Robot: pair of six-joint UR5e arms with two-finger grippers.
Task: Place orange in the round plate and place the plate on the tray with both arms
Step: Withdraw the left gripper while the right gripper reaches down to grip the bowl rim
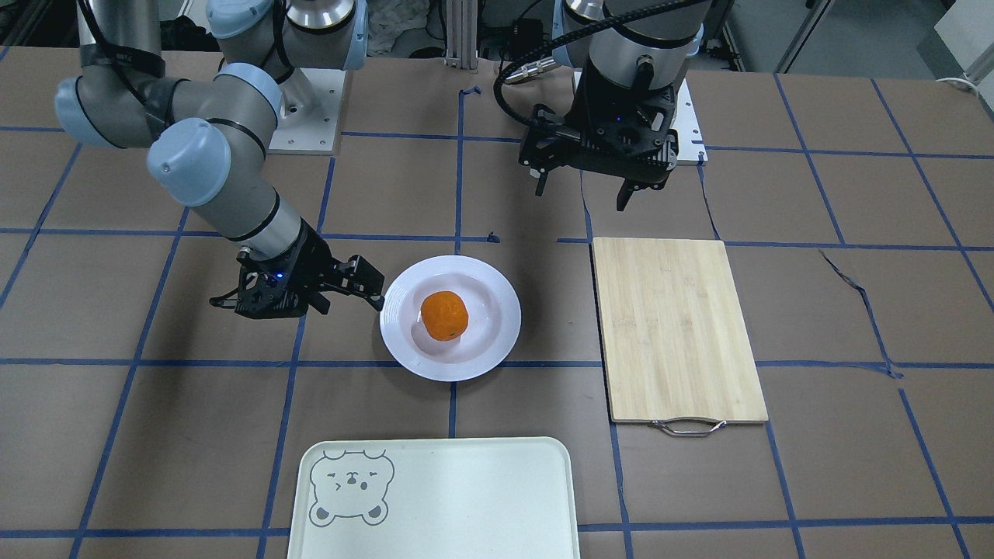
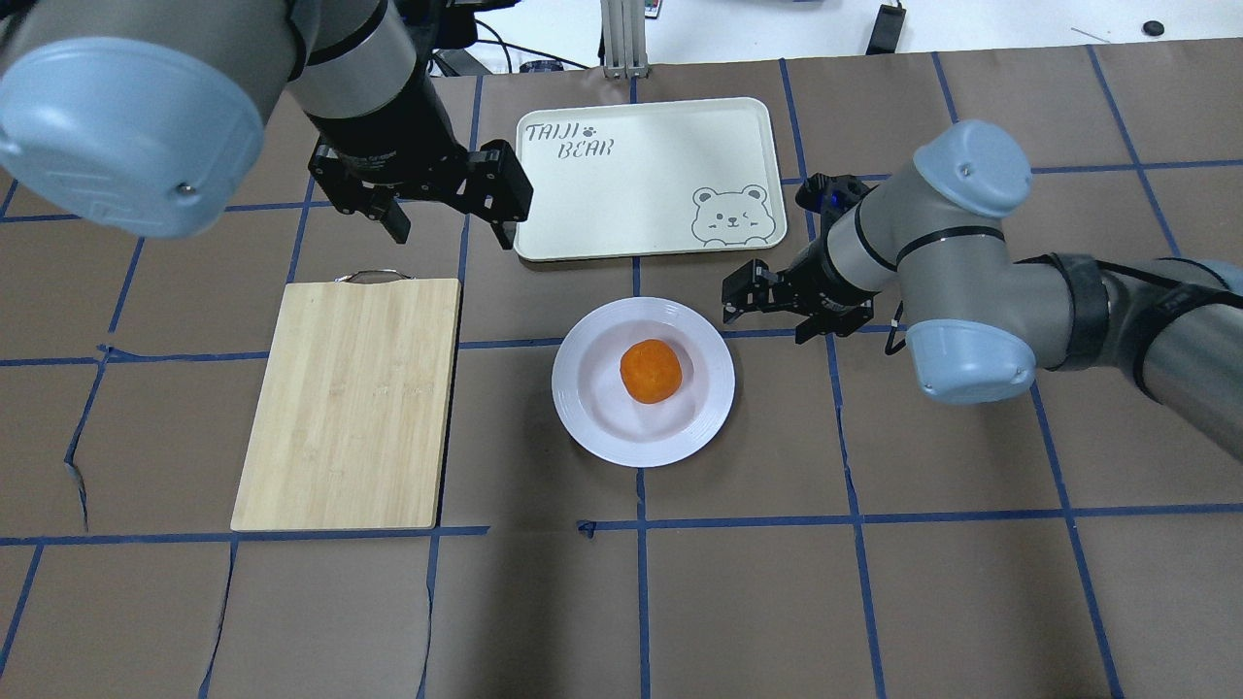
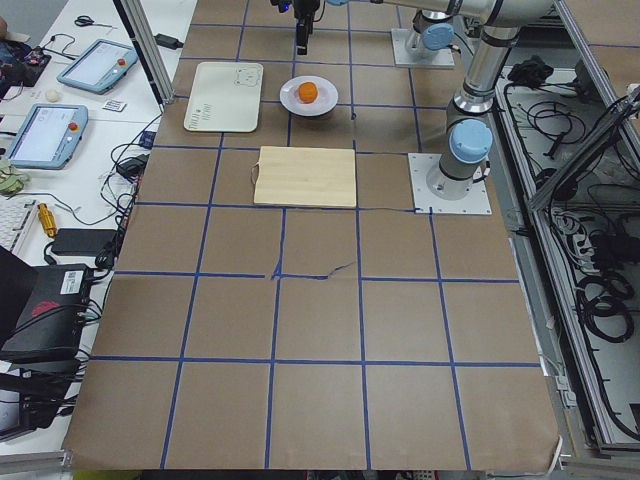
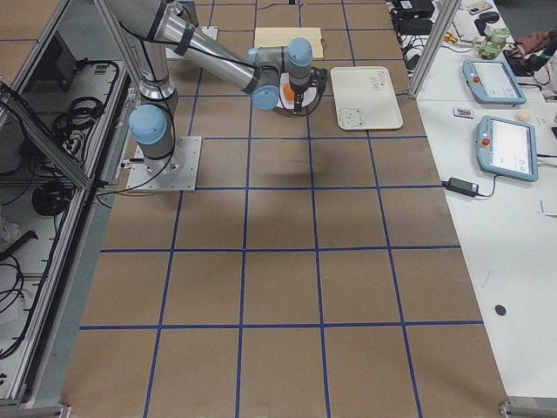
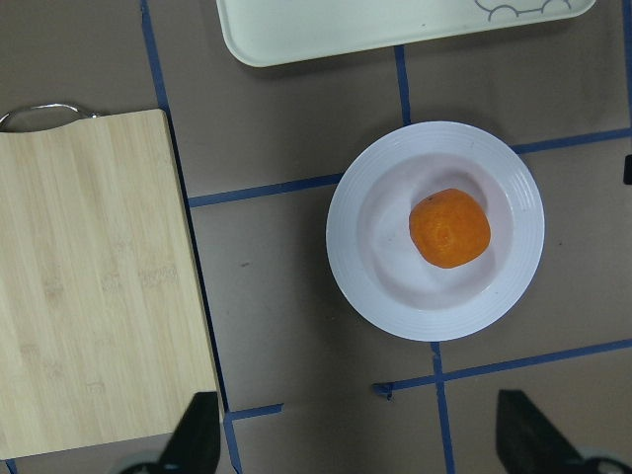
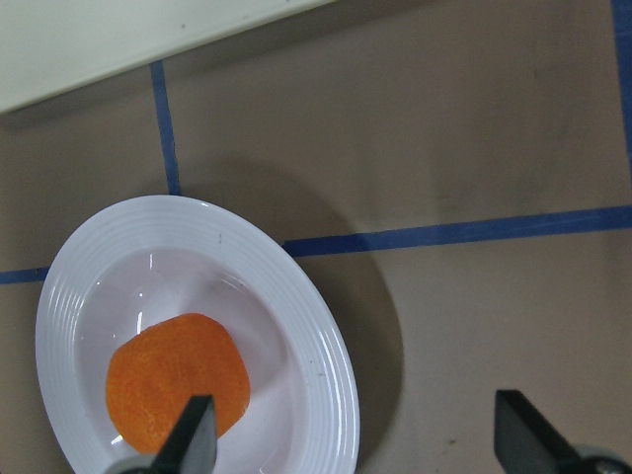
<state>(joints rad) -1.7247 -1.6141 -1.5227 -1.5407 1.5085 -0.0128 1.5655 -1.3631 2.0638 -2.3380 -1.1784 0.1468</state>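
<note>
Next, my right gripper grabs the plate by its thin rim point(image 1: 389, 315) point(image 6: 339, 415), since the plate spreads wider than my right gripper's open fingers.
The orange point(image 2: 651, 370) lies in the sunken middle of the round plate point(image 2: 583, 408), which rests on the table between the tray point(image 2: 641, 175) and the robot. My right gripper point(image 2: 765, 323) is open and low at the plate's right rim. In the right wrist view one finger point(image 6: 193, 434) shows over the plate point(image 6: 316, 336) near the orange point(image 6: 176, 383), and the other is over bare table. My left gripper point(image 2: 452, 236) hangs open and high, holding nothing, left of the tray. Its wrist view looks down on the orange point(image 5: 449, 228) and plate point(image 5: 365, 286).
A bamboo cutting board point(image 2: 350, 398) with a metal handle lies left of the plate. The tray point(image 1: 466, 505) with its bear drawing sits at the table's far edge from the robot. Brown paper with blue tape lines covers the table.
</note>
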